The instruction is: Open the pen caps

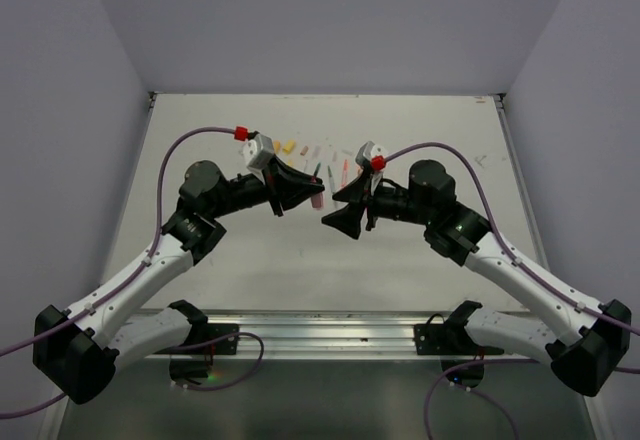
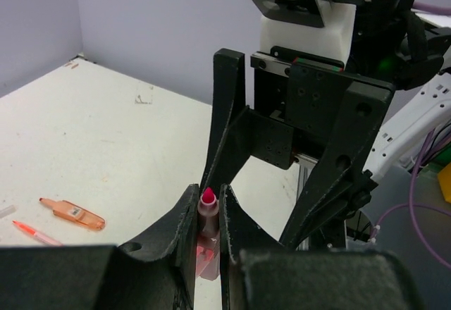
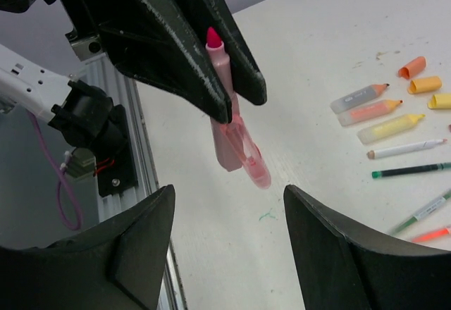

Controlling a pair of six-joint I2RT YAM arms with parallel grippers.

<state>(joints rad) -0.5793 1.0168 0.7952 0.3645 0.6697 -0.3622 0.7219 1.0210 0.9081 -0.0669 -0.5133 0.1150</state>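
Note:
The right gripper isn't ready to close yet, because its fingers stop short of the pink pen's lower end (image 1: 317,201) (image 3: 229,155). It should reach that end first, then close on the pen.
My left gripper (image 1: 314,198) is shut on a pink pen (image 3: 222,91), held off the table with its bare pink tip (image 2: 208,197) poking out between the fingers. A translucent pink pen cap (image 3: 255,165) shows just under the pen's lower end; I cannot tell whether it touches the pen. My right gripper (image 3: 229,194) faces the pen from a short way off, open, with nothing between its fingers. Other uncapped pens (image 3: 391,127) lie in a row on the table (image 3: 317,35), with orange and yellow caps (image 3: 425,84) loose beside them.
An orange highlighter (image 2: 74,213) and a thin red pen (image 2: 35,232) lie on the table at the left of the left wrist view. The aluminium rail (image 1: 320,330) with both arm bases runs along the near edge. Purple walls close in the back and sides.

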